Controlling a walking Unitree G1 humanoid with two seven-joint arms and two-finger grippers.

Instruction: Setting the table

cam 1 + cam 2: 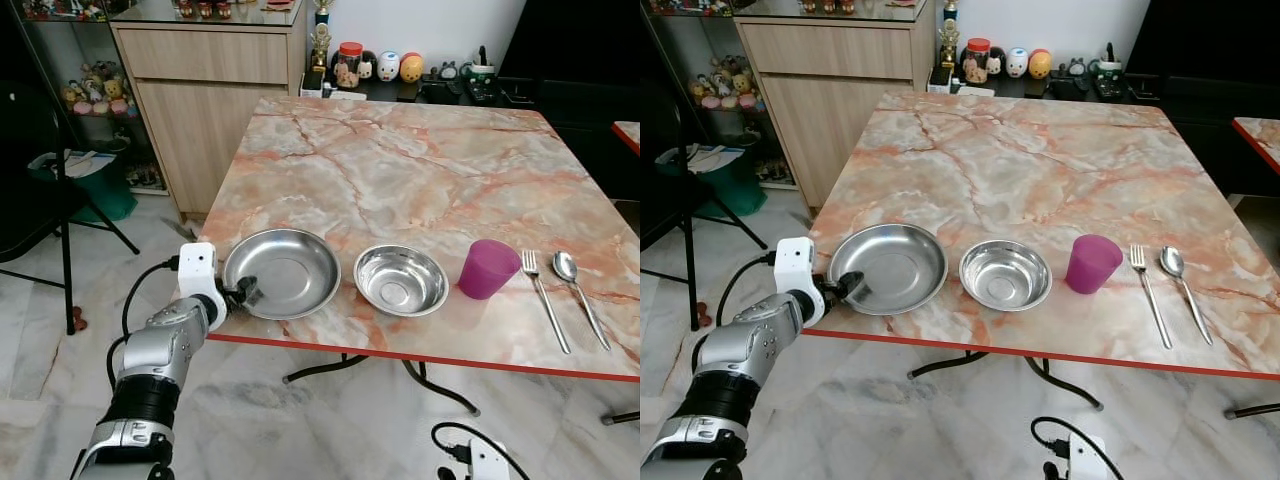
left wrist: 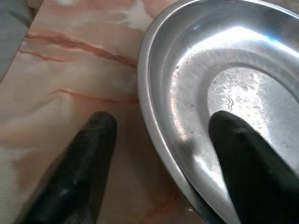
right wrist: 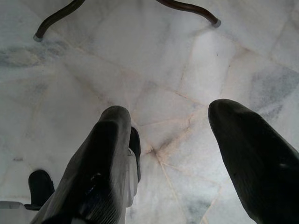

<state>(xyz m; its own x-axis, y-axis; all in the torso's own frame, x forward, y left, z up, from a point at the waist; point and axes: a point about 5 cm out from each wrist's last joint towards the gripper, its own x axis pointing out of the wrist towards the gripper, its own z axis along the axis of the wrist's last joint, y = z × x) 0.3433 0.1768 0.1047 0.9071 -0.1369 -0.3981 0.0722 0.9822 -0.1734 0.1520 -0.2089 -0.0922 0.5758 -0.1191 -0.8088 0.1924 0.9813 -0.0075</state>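
The plate's round body is far wider than the open fingers, so my left gripper will next grab the plate by its thin raised rim.
A wide steel plate (image 1: pixel 282 272) lies at the front left of the marble table (image 1: pixel 400 170). To its right, in a row, stand a steel bowl (image 1: pixel 400 280), a purple cup (image 1: pixel 487 268), a fork (image 1: pixel 543 290) and a spoon (image 1: pixel 578 290). My left gripper (image 1: pixel 245 293) is at the plate's near left rim and is open. In the left wrist view one finger (image 2: pixel 243 163) rests inside the plate (image 2: pixel 243 56) and the other finger (image 2: pixel 84 158) is outside on the tabletop, with the rim between them. My right gripper (image 3: pixel 169 109) hangs idle over the floor, open and holding nothing.
A wooden cabinet (image 1: pixel 215 100) stands behind the table's left corner, with figurines and jars (image 1: pixel 385 65) along the back wall. A black folding chair (image 1: pixel 65 230) and a green bin (image 1: pixel 100 185) are on the floor to the left. Curved table legs (image 1: pixel 440 385) sit underneath.
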